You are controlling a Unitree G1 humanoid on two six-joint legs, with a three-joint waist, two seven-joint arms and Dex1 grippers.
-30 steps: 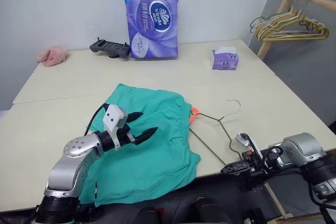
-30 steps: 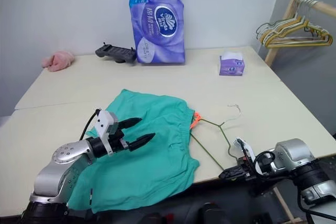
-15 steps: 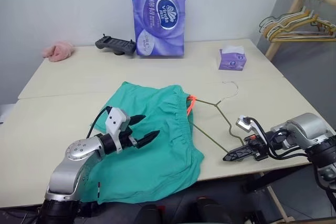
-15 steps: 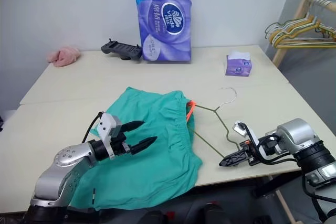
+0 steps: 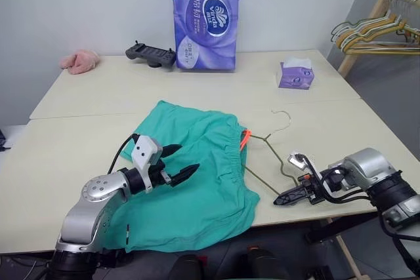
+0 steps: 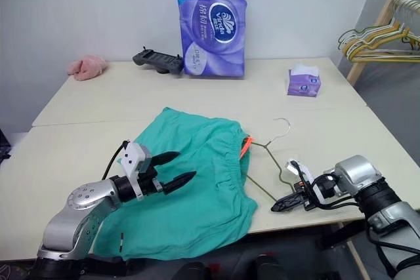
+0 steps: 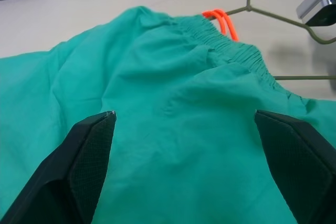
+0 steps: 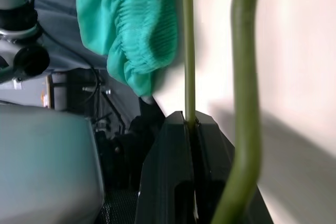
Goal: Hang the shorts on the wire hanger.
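Next, my left gripper grabs the gathered waistband (image 5: 235, 145) to hang the shorts, since its puckered edge stands up while the cloth lies flat.
The teal-green shorts (image 5: 197, 175) lie spread flat on the table, with the gathered waistband and orange drawstring (image 5: 244, 139) on their right side. My left gripper (image 5: 187, 158) hovers open just above the cloth, with nothing between its fingers (image 7: 89, 156). The thin olive wire hanger (image 5: 270, 137) lies on the table right of the waistband, and its lower bar runs under the cloth's edge. My right gripper (image 5: 278, 199) is shut on the hanger's lower bar near its right corner. In the right wrist view the wire (image 8: 187, 51) runs straight into the closed fingers (image 8: 173, 171).
A tall purple tissue pack (image 5: 205, 21), a black controller (image 5: 152, 54) and a pink fluffy cloth (image 5: 81, 61) sit along the back of the table (image 5: 79, 136). A small purple tissue box (image 5: 295, 75) is at back right. A wooden rack with several hangers (image 5: 374, 34) stands beyond the right edge.
The camera view has shifted. My right gripper has come up from the table's front edge onto the table, still shut at the hanger's corner. The left gripper has stayed put.
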